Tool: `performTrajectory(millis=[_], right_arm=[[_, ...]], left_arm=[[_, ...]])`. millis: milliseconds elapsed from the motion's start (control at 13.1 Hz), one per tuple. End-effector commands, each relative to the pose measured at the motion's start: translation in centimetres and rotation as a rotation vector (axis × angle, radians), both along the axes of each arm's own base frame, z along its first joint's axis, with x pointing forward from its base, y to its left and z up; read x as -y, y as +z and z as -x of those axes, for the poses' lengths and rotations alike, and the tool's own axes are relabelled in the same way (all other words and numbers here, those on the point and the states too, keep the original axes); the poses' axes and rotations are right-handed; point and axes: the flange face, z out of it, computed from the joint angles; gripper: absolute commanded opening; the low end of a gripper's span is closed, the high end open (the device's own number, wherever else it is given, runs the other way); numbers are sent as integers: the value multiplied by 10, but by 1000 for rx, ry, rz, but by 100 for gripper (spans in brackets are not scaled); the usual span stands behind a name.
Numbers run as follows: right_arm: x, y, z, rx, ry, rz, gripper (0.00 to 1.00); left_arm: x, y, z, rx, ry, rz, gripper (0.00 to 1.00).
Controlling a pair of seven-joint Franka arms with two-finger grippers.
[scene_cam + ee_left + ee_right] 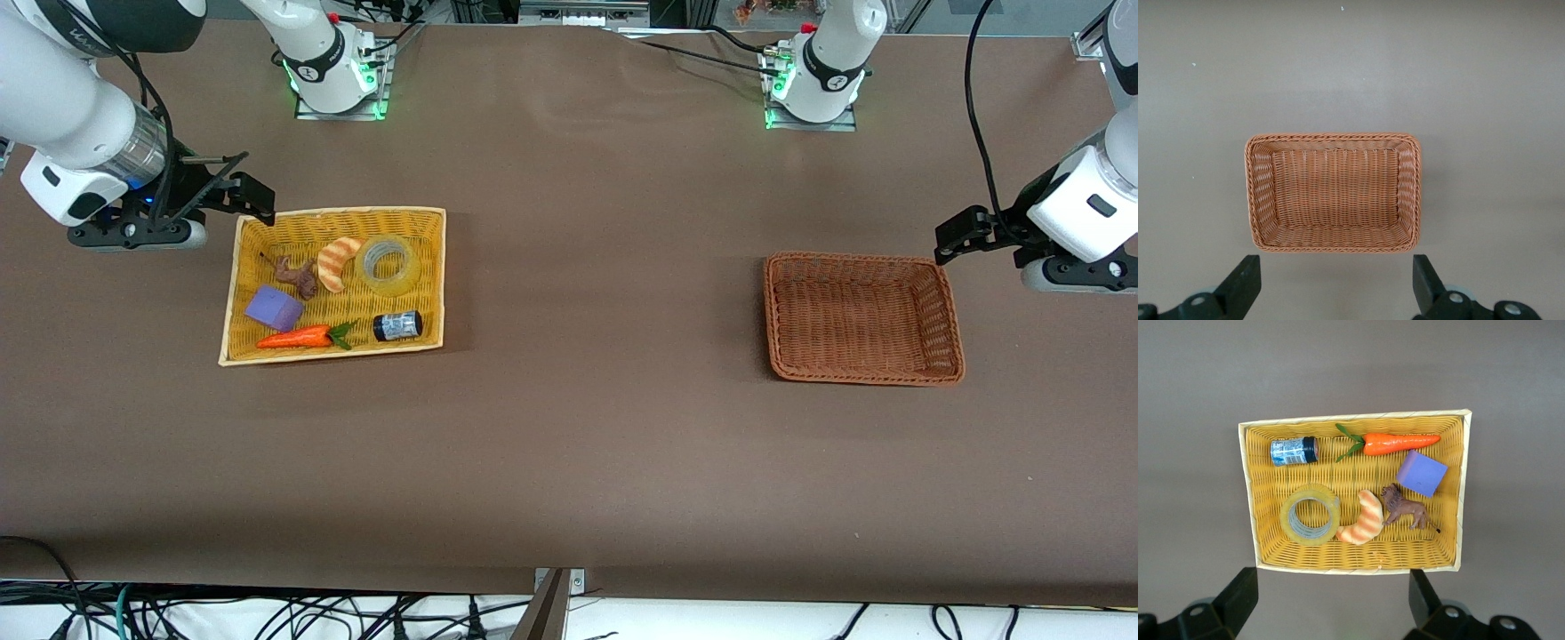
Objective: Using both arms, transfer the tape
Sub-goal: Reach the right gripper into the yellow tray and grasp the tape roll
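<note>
The tape needs to go to the brown basket (853,259), so my right gripper should next grab its ring side (410,268).
The tape (404,276), a translucent yellowish ring, lies flat in the yellow basket (342,212), in the corner nearest the table's middle and the arm bases. It also shows in the right wrist view (1286,518). My right gripper (253,201) hangs open and empty in the air just outside the yellow basket's corner at the right arm's end; its fingers (1238,597) frame bare table. My left gripper (953,236) hangs open and empty beside the brown basket (853,259), toward the left arm's end. In the left wrist view that gripper (1336,283) is just off the brown basket's rim (1331,137).
The yellow basket also holds a croissant (338,263) touching the tape, a brown toy lion (298,276), a purple block (274,308), a carrot (295,338) and a small black cylinder with a blue label (396,325). Nothing lies in the brown basket.
</note>
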Motion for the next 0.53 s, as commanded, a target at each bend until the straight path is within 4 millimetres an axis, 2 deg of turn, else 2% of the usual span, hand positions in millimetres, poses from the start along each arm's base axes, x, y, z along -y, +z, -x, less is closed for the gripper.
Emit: performTrajectory(millis=[0,153,381,458], right_arm=[[-3,-3,7,-10,19,4,100],[-4,-26,5,-37,19,2,100],[-24,-93,16,-34,51,4,100],[-23,-125,20,-41,45,2,100]], left_arm=[[-1,5,-2,-4,-4,11,100],[-1,5,-1,-6,-4,11,100],[3,6,-1,-2,-11,12,100],[5,5,-1,-3,-14,12,100]])
